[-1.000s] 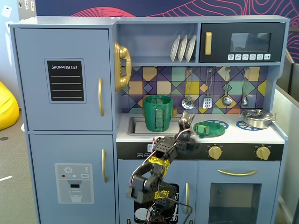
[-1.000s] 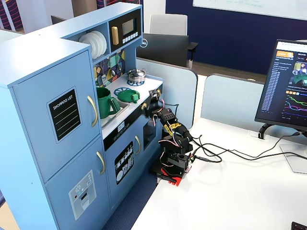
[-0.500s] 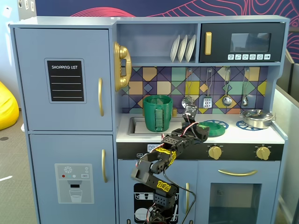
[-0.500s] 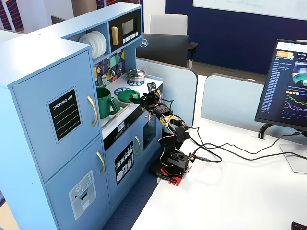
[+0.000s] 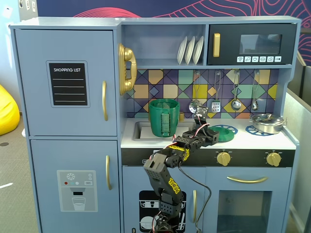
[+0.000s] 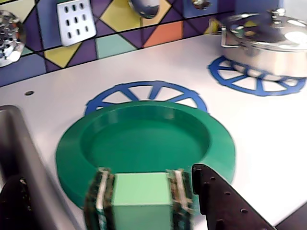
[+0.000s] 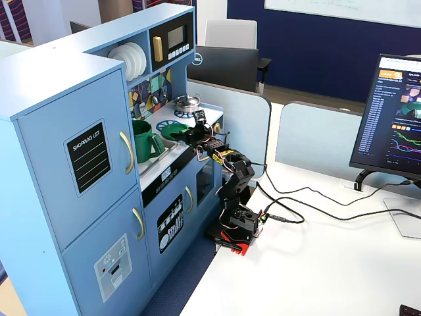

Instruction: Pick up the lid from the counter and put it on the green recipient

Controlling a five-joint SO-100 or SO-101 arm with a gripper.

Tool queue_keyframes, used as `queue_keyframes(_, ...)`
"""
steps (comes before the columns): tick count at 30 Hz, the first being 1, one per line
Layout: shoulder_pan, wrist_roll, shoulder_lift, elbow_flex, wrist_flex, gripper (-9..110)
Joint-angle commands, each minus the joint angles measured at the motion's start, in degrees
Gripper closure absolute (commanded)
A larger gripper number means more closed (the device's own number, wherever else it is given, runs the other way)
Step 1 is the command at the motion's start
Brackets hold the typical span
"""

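Next, the gripper grabs the green lid by its raised tab (image 5: 216,136). Then the gripper sets the green lid on the green recipient (image 5: 164,118).
The green lid (image 6: 144,139) lies flat on the white counter, on top of a blue burner ring (image 6: 144,92). Its light-green raised tab (image 6: 141,194) points toward the camera. My gripper (image 6: 105,175) is open and low over the lid's near edge. The tab sits between the jaws, close to the right black finger (image 6: 216,196) with a small gap; the left finger (image 6: 14,201) is far off over the sink edge. In a fixed view the gripper (image 5: 212,134) reaches the lid (image 5: 226,131), right of the green recipient (image 5: 164,118). Another fixed view shows the recipient (image 7: 141,139), lid (image 7: 172,131) and gripper (image 7: 192,133).
A shiny steel pot (image 6: 268,40) with its lid stands on the second burner ring (image 6: 249,81) at the right. The sink (image 6: 14,139) is at the left, and the recipient stands in it (image 5: 141,130). Utensils hang on the tiled back wall (image 5: 235,97).
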Motion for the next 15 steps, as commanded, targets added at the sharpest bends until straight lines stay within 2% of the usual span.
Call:
queue_keyframes(1,-0.4,-0.6,-1.7,-5.9,-2.0,66)
queue_keyframes(9,-0.5,-1.0,-4.7,-6.9,-2.0,71)
queue_keyframes(15,-2.5,-2.0,-5.3,-7.6,-2.5,101)
